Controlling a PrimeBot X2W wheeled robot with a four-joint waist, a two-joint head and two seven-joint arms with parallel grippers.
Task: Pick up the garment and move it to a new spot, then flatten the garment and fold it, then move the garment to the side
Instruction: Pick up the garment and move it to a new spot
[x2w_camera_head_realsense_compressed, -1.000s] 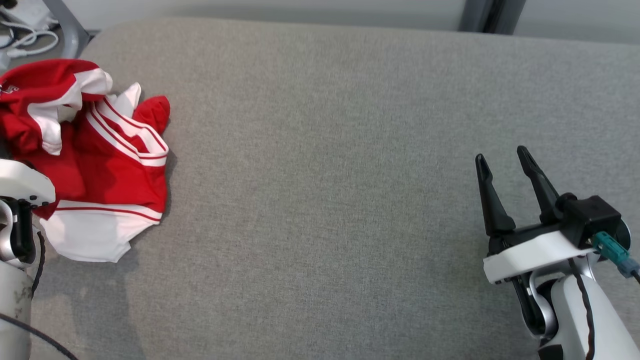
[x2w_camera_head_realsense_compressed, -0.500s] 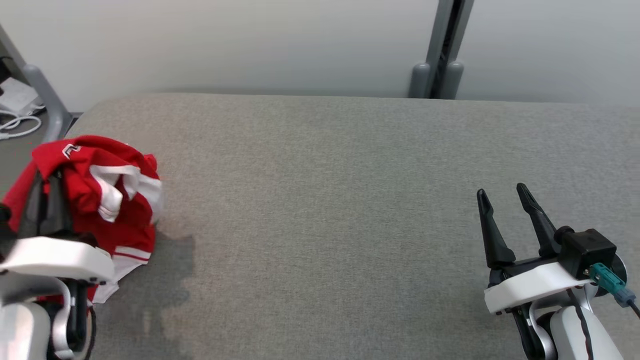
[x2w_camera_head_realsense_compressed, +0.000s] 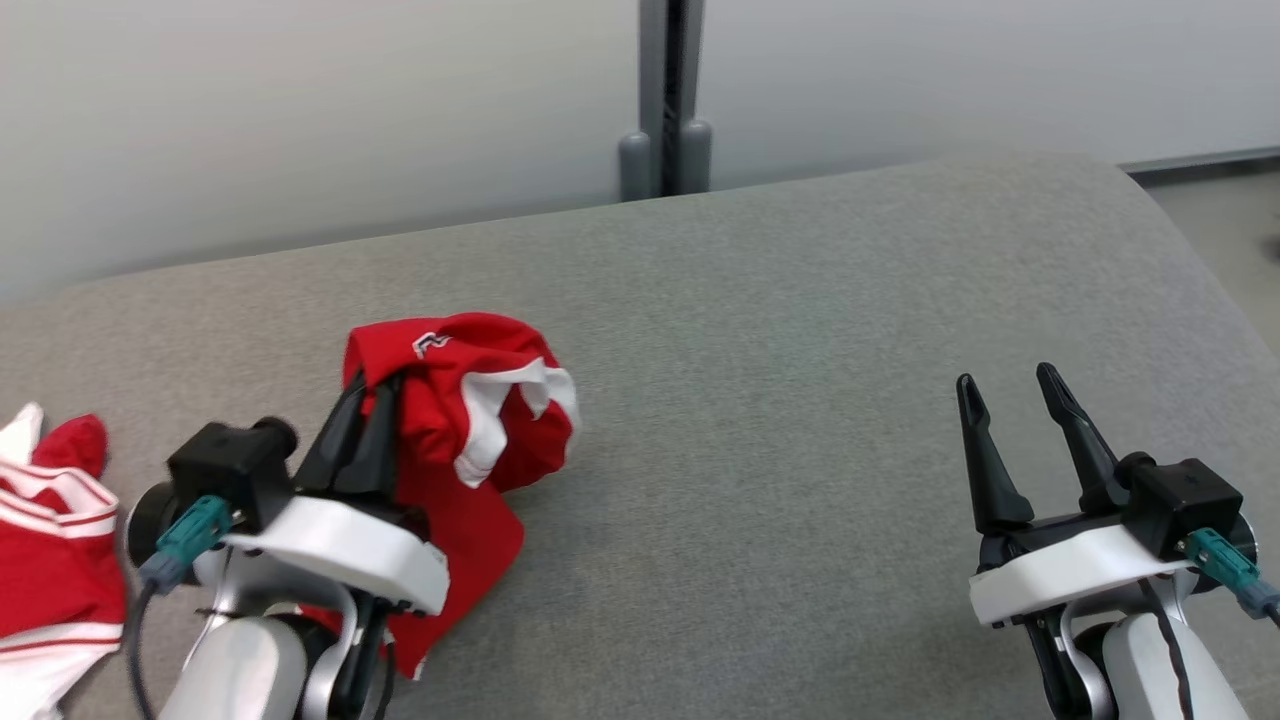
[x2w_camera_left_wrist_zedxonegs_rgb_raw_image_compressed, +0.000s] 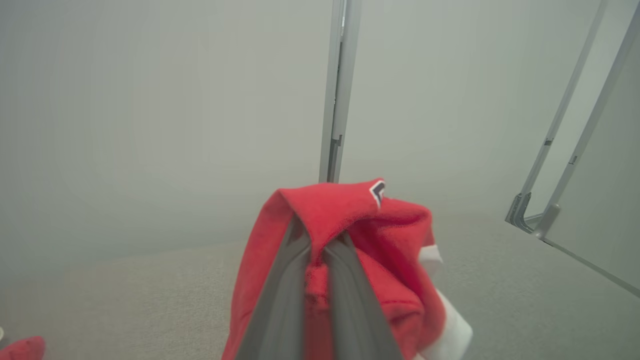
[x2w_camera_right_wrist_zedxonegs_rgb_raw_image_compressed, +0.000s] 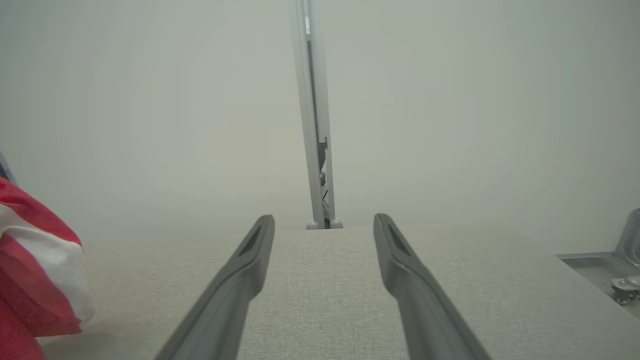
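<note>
My right gripper grabs the garment's white-trimmed edge (x2w_camera_head_realsense_compressed: 486, 430) next, since that edge stands out from the heap of cloth while the garment hangs slack at its lower end (x2w_camera_head_realsense_compressed: 462, 564).
The garment (x2w_camera_head_realsense_compressed: 470, 420) is red with white trim and a small badge. It hangs bunched from my left gripper (x2w_camera_head_realsense_compressed: 365, 388), which is shut on a fold of it above the grey padded surface (x2w_camera_head_realsense_compressed: 760, 400), left of centre. In the left wrist view the red cloth (x2w_camera_left_wrist_zedxonegs_rgb_raw_image_compressed: 360, 225) drapes over the closed fingers (x2w_camera_left_wrist_zedxonegs_rgb_raw_image_compressed: 280, 300). Its lower end trails down to the surface beside my left wrist. My right gripper (x2w_camera_head_realsense_compressed: 1005, 380) is open at the lower right with nothing between its fingers (x2w_camera_right_wrist_zedxonegs_rgb_raw_image_compressed: 240, 280). The garment's edge (x2w_camera_right_wrist_zedxonegs_rgb_raw_image_compressed: 35, 280) appears at the left of the right wrist view.
More red and white striped cloth (x2w_camera_head_realsense_compressed: 50, 540) lies at the far left edge; I cannot tell if it is joined to the held piece. A grey post (x2w_camera_head_realsense_compressed: 668, 100) stands against the pale wall behind. The surface's rounded right end (x2w_camera_head_realsense_compressed: 1180, 240) drops to the floor.
The camera has swung, shifting the whole picture. My left gripper has lifted the red garment off the pile and carried it right, toward the middle. The right gripper stays open and has moved and risen a little.
</note>
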